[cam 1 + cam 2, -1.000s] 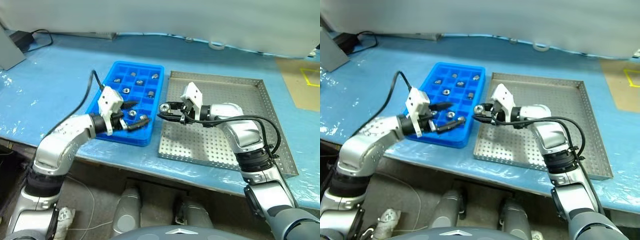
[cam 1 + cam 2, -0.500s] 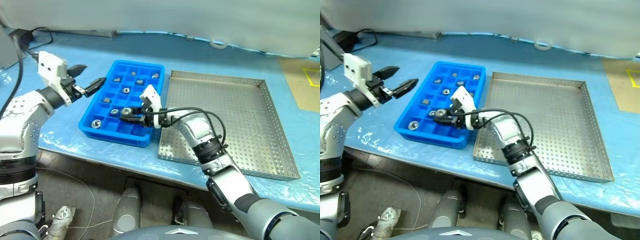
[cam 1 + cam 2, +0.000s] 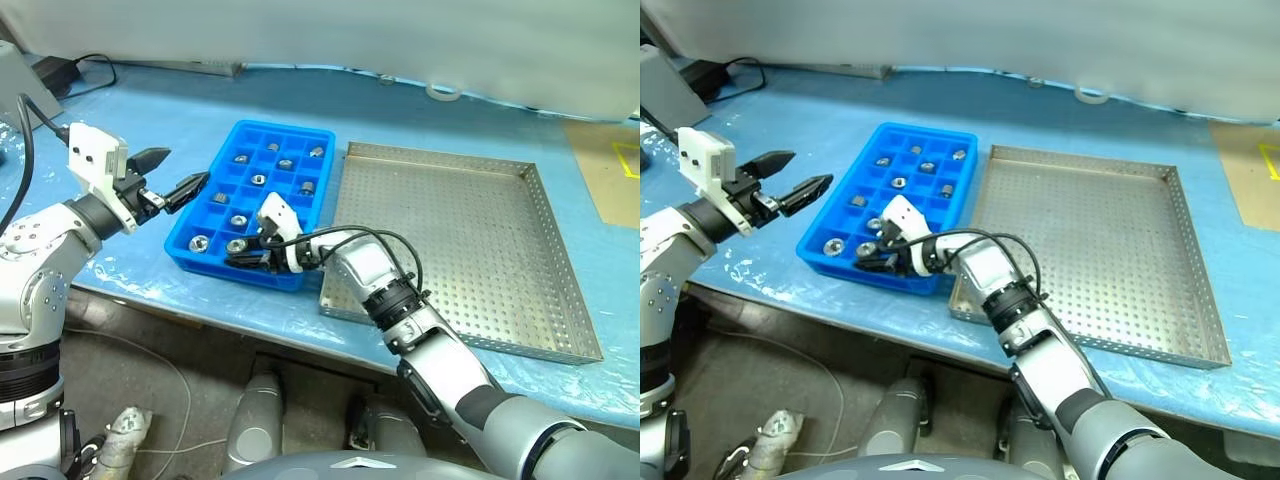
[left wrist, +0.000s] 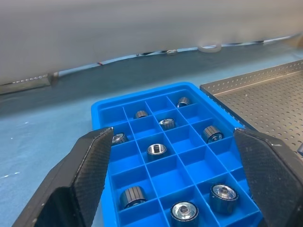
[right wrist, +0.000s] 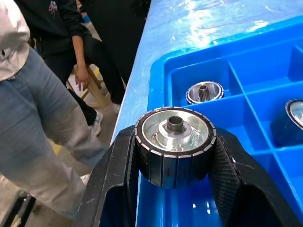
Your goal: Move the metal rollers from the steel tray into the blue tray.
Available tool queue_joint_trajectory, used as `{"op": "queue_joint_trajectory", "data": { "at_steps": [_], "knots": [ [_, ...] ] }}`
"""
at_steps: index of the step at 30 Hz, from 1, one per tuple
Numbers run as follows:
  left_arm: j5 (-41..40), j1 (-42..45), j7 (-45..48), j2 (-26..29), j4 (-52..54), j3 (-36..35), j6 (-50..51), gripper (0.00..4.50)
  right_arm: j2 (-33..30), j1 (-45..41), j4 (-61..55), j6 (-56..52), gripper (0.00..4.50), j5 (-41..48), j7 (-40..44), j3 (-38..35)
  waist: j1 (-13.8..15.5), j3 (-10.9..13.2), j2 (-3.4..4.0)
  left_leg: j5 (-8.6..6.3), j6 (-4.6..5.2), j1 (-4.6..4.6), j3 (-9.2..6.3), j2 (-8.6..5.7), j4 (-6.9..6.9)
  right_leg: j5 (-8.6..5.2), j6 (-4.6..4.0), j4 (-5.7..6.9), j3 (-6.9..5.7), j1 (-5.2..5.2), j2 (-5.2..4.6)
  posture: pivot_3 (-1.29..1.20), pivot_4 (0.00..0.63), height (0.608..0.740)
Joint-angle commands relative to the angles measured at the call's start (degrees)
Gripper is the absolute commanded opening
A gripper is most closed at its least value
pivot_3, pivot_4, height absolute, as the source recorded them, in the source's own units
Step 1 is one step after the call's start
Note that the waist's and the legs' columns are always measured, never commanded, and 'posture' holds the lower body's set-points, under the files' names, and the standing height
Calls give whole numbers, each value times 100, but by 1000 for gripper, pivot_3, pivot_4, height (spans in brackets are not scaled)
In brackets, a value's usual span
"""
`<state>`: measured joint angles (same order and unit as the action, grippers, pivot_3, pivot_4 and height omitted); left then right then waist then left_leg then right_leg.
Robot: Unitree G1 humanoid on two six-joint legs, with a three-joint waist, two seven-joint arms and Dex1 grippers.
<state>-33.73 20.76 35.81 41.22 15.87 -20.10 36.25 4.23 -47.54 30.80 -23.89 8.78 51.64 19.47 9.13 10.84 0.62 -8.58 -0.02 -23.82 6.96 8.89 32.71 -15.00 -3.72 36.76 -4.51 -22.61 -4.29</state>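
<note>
My right gripper opens now, since the metal roller [image 5: 175,151] is over the blue tray's near-corner section [image 5: 196,205], inside its sides, and would settle there.
The blue tray [image 3: 250,205] lies left of the steel tray [image 3: 450,235], whose perforated floor shows no pieces. Several metal rollers [image 3: 258,180] sit in the blue tray's compartments [image 4: 156,150]. My right gripper [image 3: 242,262] reaches across to the blue tray's near row and is shut on one metal roller [image 5: 174,146], which sits flat face up between the fingers [image 5: 116,175], just above a near-corner compartment. My left gripper [image 3: 172,178] hangs open off the blue tray's left side, pointing toward it, with its fingers [image 4: 90,175] wide apart and nothing between them.
A tape roll [image 3: 441,92] lies at the back of the blue-covered table. A black adapter and cable [image 3: 50,72] sit at the back left. In the right wrist view people [image 5: 42,94] stand just past the table's edge.
My right gripper carried the roller leftward from the steel tray's edge to over the blue tray's near row. My left gripper swung left and up, away from the blue tray.
</note>
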Motion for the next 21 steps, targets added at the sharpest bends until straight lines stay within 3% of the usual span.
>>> {"op": "queue_joint_trajectory", "data": {
  "at_steps": [1,6,12,17,21],
  "knots": [
    [-2,166,20,59,15,-17,-108,4282,67,-84,138,324,1625,-142,26,61,-8,0,0,0,0,0,0,0,0,0,0,-1,0,0,0,320,150,740],
    [-12,214,47,37,-2,51,-100,4282,-14,-82,308,555,1625,-215,-50,-56,-23,0,0,0,0,0,1,0,0,0,0,0,0,0,0,305,150,740],
    [43,322,94,7,-162,188,-182,4282,-136,-9,278,509,3577,-308,-34,1,-29,-1,-2,0,0,1,2,0,0,0,0,-2,1,1,0,282,150,740],
    [66,412,172,-44,-232,310,-217,4282,-309,-90,48,530,3577,-193,-65,-273,-26,-2,-3,0,1,1,2,0,0,0,0,-2,1,2,0,264,150,740],
    [64,462,219,-127,-294,385,-250,4282,-947,97,-770,282,3577,49,-22,-687,28,-2,-3,0,2,-11,3,-3,3,1,2,-8,0,1,0,243,150,740]
  ]
}}
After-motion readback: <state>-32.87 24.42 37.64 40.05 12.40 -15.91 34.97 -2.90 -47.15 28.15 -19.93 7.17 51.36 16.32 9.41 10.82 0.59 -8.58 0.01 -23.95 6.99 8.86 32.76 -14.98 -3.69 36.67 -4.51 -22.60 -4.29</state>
